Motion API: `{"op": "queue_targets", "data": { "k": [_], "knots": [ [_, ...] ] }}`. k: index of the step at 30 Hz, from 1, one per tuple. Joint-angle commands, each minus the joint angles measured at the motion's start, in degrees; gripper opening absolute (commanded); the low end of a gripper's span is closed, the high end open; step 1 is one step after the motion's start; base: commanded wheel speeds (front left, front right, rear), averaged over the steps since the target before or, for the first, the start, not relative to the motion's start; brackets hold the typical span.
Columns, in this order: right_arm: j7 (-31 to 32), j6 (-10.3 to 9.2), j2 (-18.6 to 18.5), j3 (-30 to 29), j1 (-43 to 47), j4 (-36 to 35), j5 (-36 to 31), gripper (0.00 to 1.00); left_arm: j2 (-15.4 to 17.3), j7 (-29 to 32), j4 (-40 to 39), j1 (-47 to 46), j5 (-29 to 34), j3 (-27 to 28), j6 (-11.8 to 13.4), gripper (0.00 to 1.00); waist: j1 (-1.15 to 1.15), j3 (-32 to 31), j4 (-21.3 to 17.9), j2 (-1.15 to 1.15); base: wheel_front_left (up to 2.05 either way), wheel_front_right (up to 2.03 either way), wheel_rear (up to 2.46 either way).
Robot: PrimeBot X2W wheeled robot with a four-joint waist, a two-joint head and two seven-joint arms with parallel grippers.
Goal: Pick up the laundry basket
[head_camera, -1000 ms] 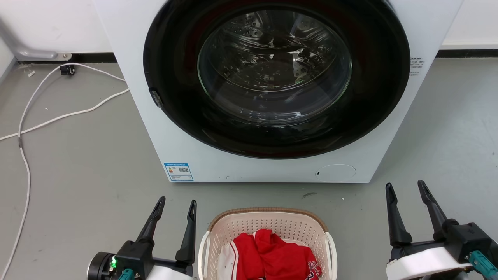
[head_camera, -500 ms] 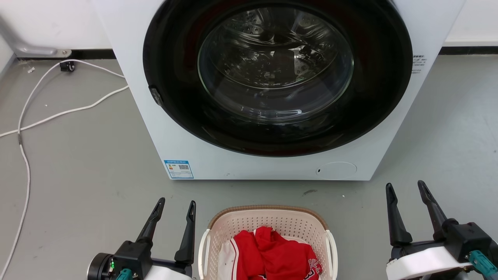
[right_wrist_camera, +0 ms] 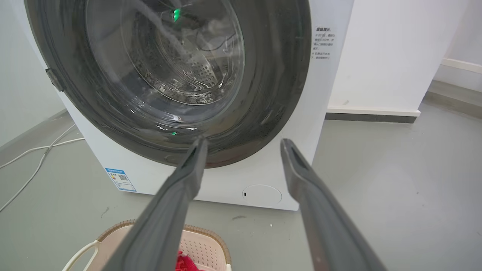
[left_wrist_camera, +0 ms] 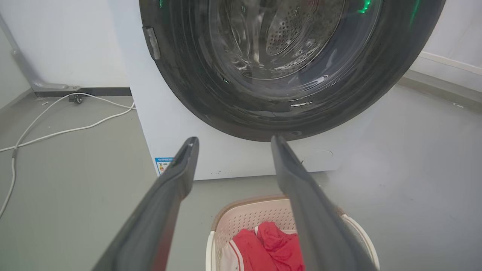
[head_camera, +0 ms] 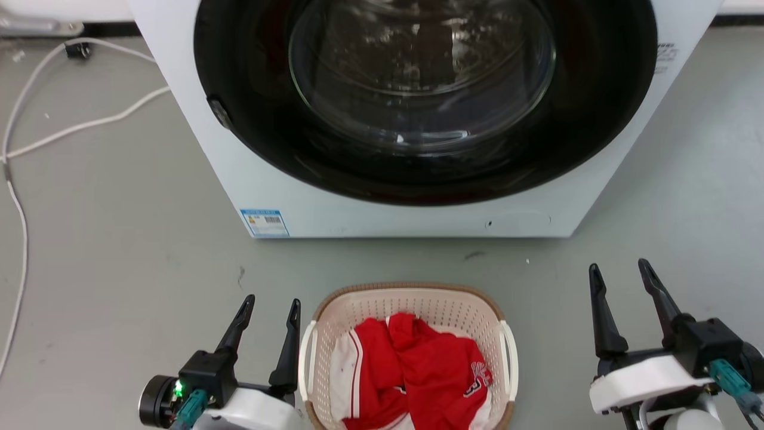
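Observation:
The laundry basket (head_camera: 406, 291) needs to be picked up, so my left gripper should next grab the basket's white handle (head_camera: 304, 358) beside the striped hem. Loose clothes inside could spill if the basket tips.
The laundry basket (head_camera: 406, 291), cream with a brown rim and white side handles, stands on the grey floor in front of the washer. Red and white clothes (head_camera: 430, 370) lie in it. My left gripper (head_camera: 271, 301) is open just to the left of the basket, its inner finger close to the left handle (head_camera: 305, 358). My right gripper (head_camera: 619, 267) is open well to the right of the basket, with floor between them. The left wrist view looks past the open left gripper (left_wrist_camera: 234, 140) down onto the basket (left_wrist_camera: 244, 218). In the right wrist view the basket (right_wrist_camera: 205, 246) lies low and left of the open right gripper (right_wrist_camera: 244, 142).
A white front-loading washer (head_camera: 412, 218) with a closed dark round door (head_camera: 418, 89) stands just beyond the basket. White cables (head_camera: 77, 125) run over the floor at the far left. A white wall and skirting (right_wrist_camera: 372, 113) stand to the washer's right.
The head camera has tilted down, so the whole picture has slid upward and more of the basket shows. Both grippers stay open in about the same places beside it.

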Motion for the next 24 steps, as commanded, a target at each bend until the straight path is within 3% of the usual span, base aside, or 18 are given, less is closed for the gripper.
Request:
{"op": "queue_targets", "data": {
  "k": [1, 12, 18, 24],
  "knots": [
    [-0.1, -0.02, 0.0, -0.1, -0.9, 0.6, -0.5, 1.00, 0.0, -0.1, 1.1, -1.2, 0.3, 0.1, -0.1, 1.00, 0.00, 2.6, -0.4, 0.00, 0.00, 0.00, 0.00],
    [3.4, -0.02, 0.0, -0.4, -14.8, 16.1, 1.2, 1.00, 2.0, -0.1, 17.4, -16.0, 3.0, 0.8, -0.4, 1.00, 0.00, 17.5, -0.9, 0.00, 0.00, 0.00, 0.00],
    [5.6, -0.02, 0.0, 0.7, -22.4, 24.8, -0.4, 1.00, 3.4, -0.1, 28.2, -25.5, 1.8, -2.1, -0.8, 1.00, 0.00, 23.9, 0.1, 0.00, 0.00, 0.00, 0.00],
    [9.1, -0.02, 0.0, 3.4, -28.1, 34.0, 2.2, 1.00, 4.8, -0.1, 34.4, -32.5, -0.3, -6.6, -0.9, 1.00, 0.00, 28.6, 1.0, 0.00, 0.00, 0.00, 0.00]
  ]
}}
